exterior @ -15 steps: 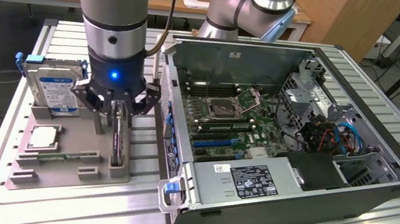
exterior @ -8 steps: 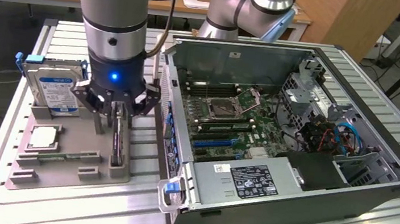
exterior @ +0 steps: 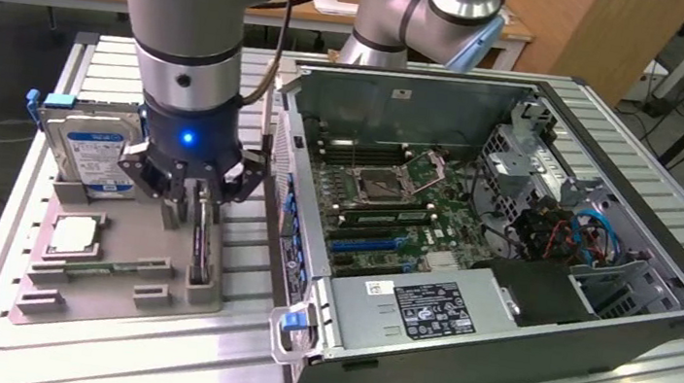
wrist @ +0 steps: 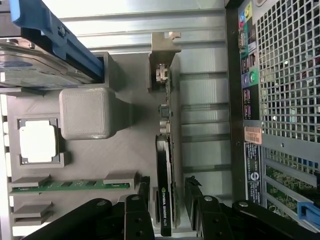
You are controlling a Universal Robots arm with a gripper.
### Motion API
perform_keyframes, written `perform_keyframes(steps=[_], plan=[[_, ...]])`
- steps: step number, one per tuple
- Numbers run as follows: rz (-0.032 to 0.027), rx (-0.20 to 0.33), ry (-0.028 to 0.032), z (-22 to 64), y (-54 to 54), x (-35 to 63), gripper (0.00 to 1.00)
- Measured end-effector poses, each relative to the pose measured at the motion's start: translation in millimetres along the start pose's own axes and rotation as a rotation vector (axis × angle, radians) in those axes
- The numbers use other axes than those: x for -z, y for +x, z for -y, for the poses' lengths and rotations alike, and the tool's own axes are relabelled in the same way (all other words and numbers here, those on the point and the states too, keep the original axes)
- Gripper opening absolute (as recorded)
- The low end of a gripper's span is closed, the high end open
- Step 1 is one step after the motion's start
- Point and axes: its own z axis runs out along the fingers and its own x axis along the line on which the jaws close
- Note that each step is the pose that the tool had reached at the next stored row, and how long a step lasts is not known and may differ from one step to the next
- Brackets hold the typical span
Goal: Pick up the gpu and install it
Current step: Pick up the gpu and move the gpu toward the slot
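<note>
The robot's gripper will next grab the GPU by its upper edge (exterior: 200, 198), which is free for the fingers, because the tray slot (exterior: 202, 290) surrounds the GPU's lower side.
The gpu (exterior: 201, 245) is a thin dark card standing on edge in a slot of the grey holder tray (exterior: 107, 295), at the exterior view's left. In the wrist view the gpu (wrist: 164, 205) shows its dark board, with its silvery end bracket (wrist: 162, 50) at the far end. My gripper (exterior: 200, 199) hangs right over the card, pointing down. Its black fingers (wrist: 145, 192) stand on either side of the board with small gaps, so the gripper (wrist: 167, 186) is open and straddles the gpu. The open computer case (exterior: 507, 231) lies beside the tray, motherboard (exterior: 379, 206) facing up.
On the same tray stand a silver hard drive with a blue label (exterior: 92, 156), a square CPU chip (exterior: 73, 234) and a green memory stick (exterior: 110, 268). The case's rear panel (wrist: 280, 100) is close beside the card. My arm's base and shoulder stand behind the case.
</note>
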Motion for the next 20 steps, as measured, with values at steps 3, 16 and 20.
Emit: perform_keyframes(steps=[3, 16, 20], plan=[[-0.0001, 0.0, 0.0001, 0.1, -0.9, -5.5, 0.42], [0.0015, 0.0, -0.0037, -6.5, 1.5, -29.2, 0.42], [0.0017, 0.0, -0.0034, -8.3, 3.6, -32.1, 0.42]])
